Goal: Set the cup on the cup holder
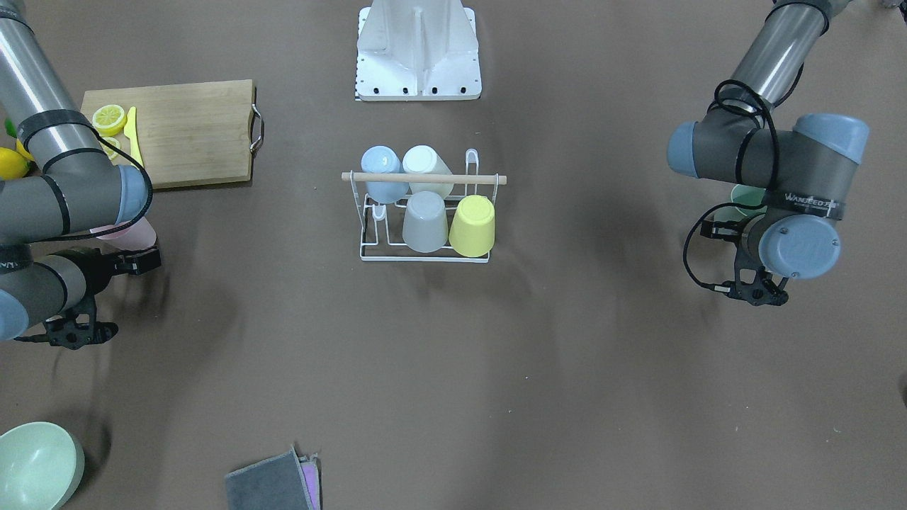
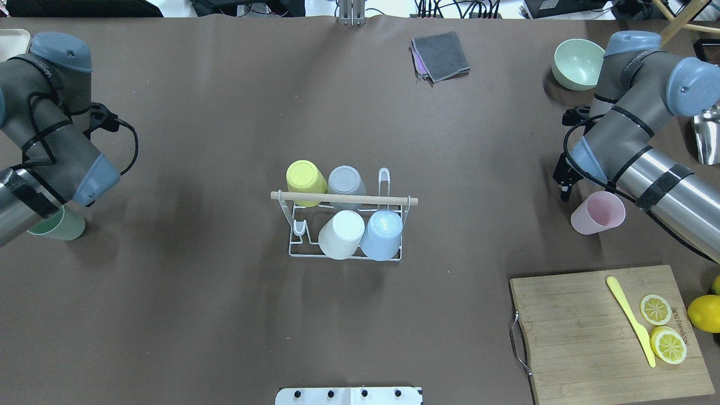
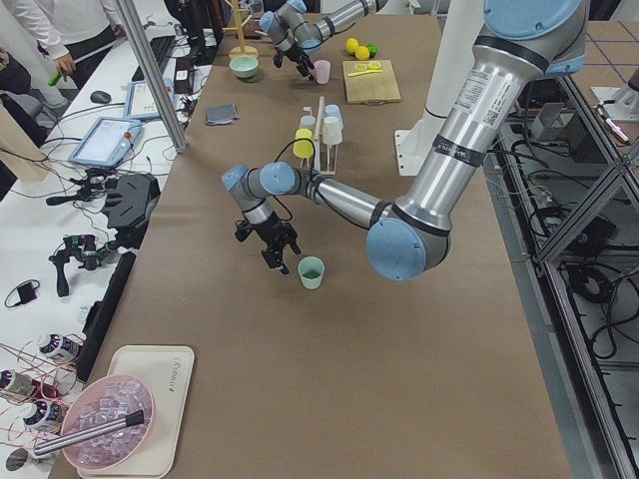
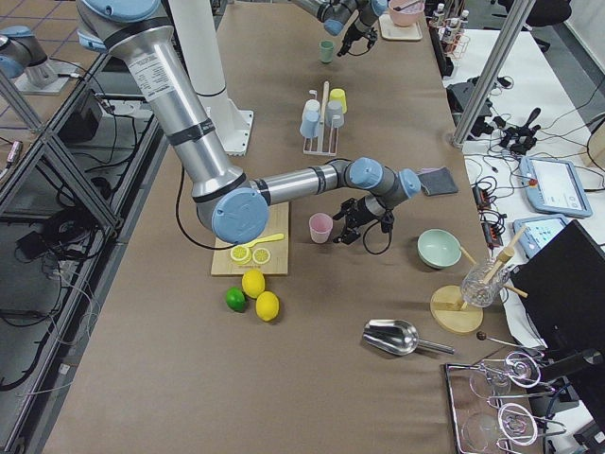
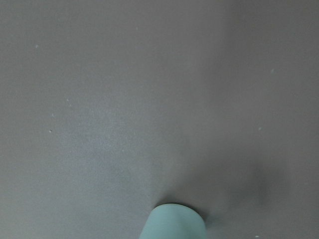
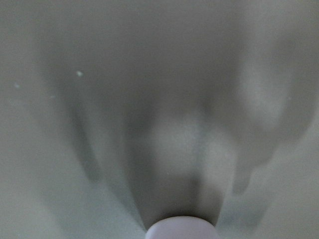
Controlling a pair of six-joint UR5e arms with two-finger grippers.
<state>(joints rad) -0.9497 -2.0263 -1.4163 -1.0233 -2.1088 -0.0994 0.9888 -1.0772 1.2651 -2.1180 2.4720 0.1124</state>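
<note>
My left gripper grabs the mint-green cup by its round body (image 1: pixel 728 214) next, to place it on the cup holder (image 1: pixel 423 217).
The cup holder (image 2: pixel 344 198), a white wire rack with a wooden rod on top, stands mid-table with yellow (image 2: pixel 305 179), grey (image 2: pixel 346 180), white (image 2: pixel 342 233) and blue (image 2: pixel 382 233) cups upside down on its pegs. A green cup (image 2: pixel 59 226) stands partly under my left arm; it also shows in the left wrist view (image 5: pixel 173 221). My left gripper (image 1: pixel 755 292) hangs open and empty beside it, apart. A pink cup (image 2: pixel 597 212) stands upright by my right arm. My right gripper (image 2: pixel 564 188) is open and empty just beside it, not touching.
A wooden cutting board (image 2: pixel 574 337) with lemon slices and a yellow knife lies at the near right, a whole lemon (image 2: pixel 704 313) beside it. A green bowl (image 2: pixel 578 63) and a folded grey cloth (image 2: pixel 441 55) are at the far side.
</note>
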